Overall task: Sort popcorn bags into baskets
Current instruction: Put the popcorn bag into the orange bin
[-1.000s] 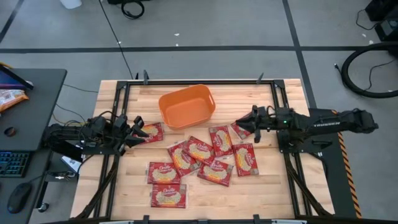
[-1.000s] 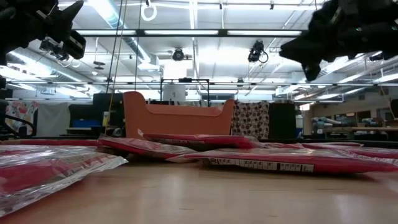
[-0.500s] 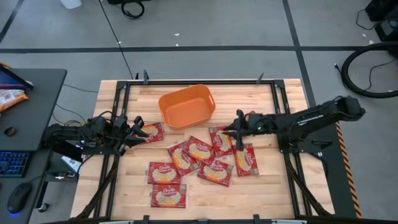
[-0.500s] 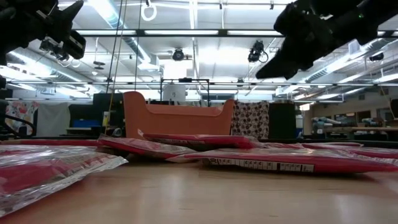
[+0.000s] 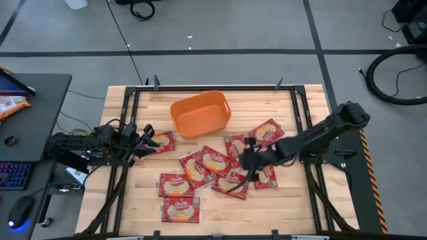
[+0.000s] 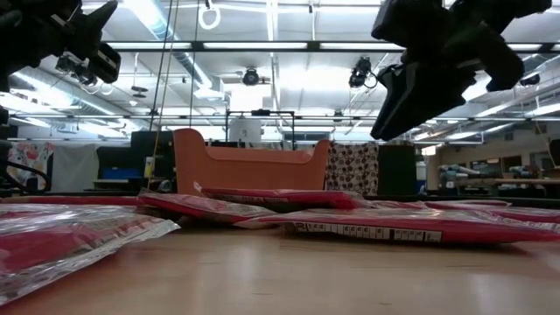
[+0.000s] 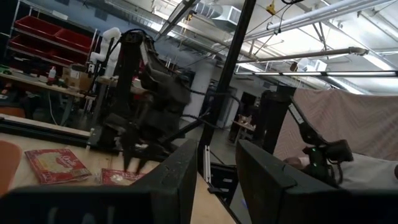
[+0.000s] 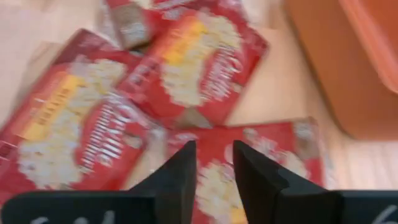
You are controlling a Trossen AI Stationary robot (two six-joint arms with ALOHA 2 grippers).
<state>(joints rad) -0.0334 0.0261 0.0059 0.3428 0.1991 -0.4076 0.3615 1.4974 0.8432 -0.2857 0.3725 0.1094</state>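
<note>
Next, my right gripper grabs the popcorn bag by its thin edge, to sort a popcorn bag into the orange basket (image 5: 200, 113).
The orange basket (image 5: 200, 113) stands at the table's far middle and holds no bags. Several red popcorn bags with cream labels lie flat in front of it, among them one (image 5: 162, 142) at the left, one (image 5: 265, 131) at the right and two (image 5: 181, 209) near the front edge. My right gripper (image 5: 248, 163) (image 6: 389, 122) hangs open over the middle of the cluster, tipped down and well above the bags. Its wrist view looks between the fingers (image 8: 214, 165) onto bags (image 8: 199, 62). My left gripper (image 5: 148, 139) waits open beside the left bag, raised (image 6: 87, 44).
A black frame (image 5: 213, 87) borders the wooden table. Bare wood lies at the near right corner (image 5: 300, 207) and left of the basket (image 5: 150, 107). A desk with a keyboard (image 5: 13, 175) stands beyond the table's left edge. The basket's wall (image 8: 348, 68) shows close to the right gripper.
My right arm has swung from the table's right side toward the left and near edge, over the bag cluster, and has come down while tipping its gripper toward the bags. The bag at the right, earlier under the arm, now shows in full.
</note>
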